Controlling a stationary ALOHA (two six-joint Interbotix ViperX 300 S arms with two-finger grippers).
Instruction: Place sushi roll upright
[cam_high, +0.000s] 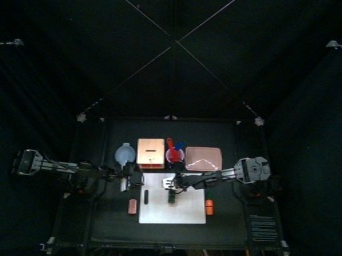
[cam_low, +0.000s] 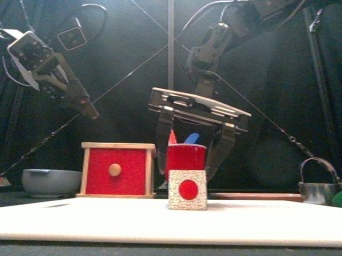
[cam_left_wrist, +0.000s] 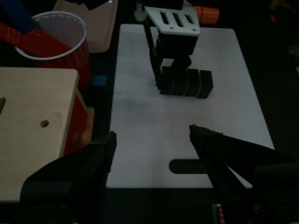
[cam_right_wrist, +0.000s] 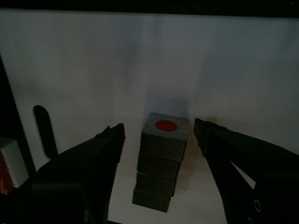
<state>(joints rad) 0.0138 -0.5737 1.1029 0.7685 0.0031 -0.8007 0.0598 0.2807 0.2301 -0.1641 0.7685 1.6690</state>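
Next, my right gripper grabs the sushi roll (cam_right_wrist: 158, 166) by its dark sides to stand it upright on the white mat (cam_right_wrist: 87, 87).
The sushi roll (cam_right_wrist: 158, 166) is a short dark ribbed block with a pale end face marked by a red dot. It sits on the white mat (cam_left_wrist: 140, 122) and appears to lie on its side, with a pale end (cam_low: 187, 190) towards the front camera. It also shows in the left wrist view (cam_left_wrist: 187, 81). My right gripper (cam_right_wrist: 160, 131) is open and straddles the roll without touching it; it also shows from the front (cam_low: 198, 140) and from above (cam_high: 171, 185). My left gripper (cam_left_wrist: 158, 162) is open and empty over the mat's left end (cam_high: 131, 178).
A red cup (cam_high: 174, 155), a wooden box (cam_high: 151, 151), a shallow brown tray (cam_high: 203, 157) and a grey bowl (cam_high: 123, 155) stand behind the mat. Small orange pieces lie at the mat's left side (cam_high: 132, 205) and right side (cam_high: 209, 206).
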